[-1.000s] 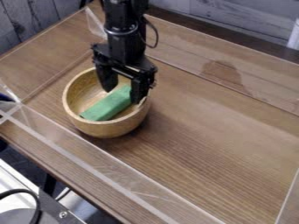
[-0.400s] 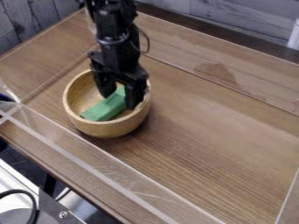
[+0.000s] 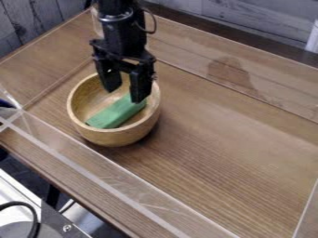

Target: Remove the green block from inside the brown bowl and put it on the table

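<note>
My gripper grips the green block by its end (image 3: pixel 132 102) next, to lift the block out.
A small bright green block (image 3: pixel 114 113) lies flat inside the round light-brown wooden bowl (image 3: pixel 91 131) at the left of the wood-grain table (image 3: pixel 224 139). My black gripper (image 3: pixel 125 86) hangs pointing down over the far half of the bowl, its two fingers spread apart and nothing between them. The fingertips sit just above and behind the block, clear of it. The block's far end is partly hidden by one finger.
Clear plastic walls (image 3: pixel 74 172) edge the table along the front and sides. A darker stain (image 3: pixel 230 70) marks the tabletop right of the arm. Bare wood stretches to the right of the bowl.
The gripper has shifted left and then lifted a little above the bowl, staying open. The green block lies in the bowl as before.
</note>
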`<control>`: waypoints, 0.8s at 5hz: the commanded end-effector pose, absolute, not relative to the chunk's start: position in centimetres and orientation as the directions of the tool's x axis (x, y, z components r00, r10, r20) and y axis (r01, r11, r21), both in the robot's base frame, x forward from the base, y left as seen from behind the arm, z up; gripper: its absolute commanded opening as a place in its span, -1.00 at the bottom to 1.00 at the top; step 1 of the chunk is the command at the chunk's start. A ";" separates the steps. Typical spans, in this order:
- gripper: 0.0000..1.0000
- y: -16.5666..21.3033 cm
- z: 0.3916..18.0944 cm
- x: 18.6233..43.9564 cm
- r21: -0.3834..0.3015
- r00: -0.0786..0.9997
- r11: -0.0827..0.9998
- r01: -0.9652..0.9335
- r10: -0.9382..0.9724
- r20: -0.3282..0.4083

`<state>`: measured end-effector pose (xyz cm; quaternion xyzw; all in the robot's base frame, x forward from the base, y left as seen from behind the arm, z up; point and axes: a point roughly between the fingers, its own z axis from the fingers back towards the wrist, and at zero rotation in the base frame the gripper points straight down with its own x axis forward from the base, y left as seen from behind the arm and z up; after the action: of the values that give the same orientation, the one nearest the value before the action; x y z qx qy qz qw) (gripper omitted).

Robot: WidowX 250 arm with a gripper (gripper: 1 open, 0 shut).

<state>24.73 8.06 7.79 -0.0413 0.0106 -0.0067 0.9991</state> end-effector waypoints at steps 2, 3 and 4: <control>1.00 8.1 9.4 25.7 -0.065 0.994 0.993 0.103 -0.100 0.047; 1.00 8.3 9.5 25.3 -0.054 0.993 0.993 0.109 -0.107 0.043; 1.00 8.7 9.3 24.9 -0.071 0.994 0.992 0.107 -0.104 0.045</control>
<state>24.31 8.32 7.61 -0.0504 0.0112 -0.0507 0.9974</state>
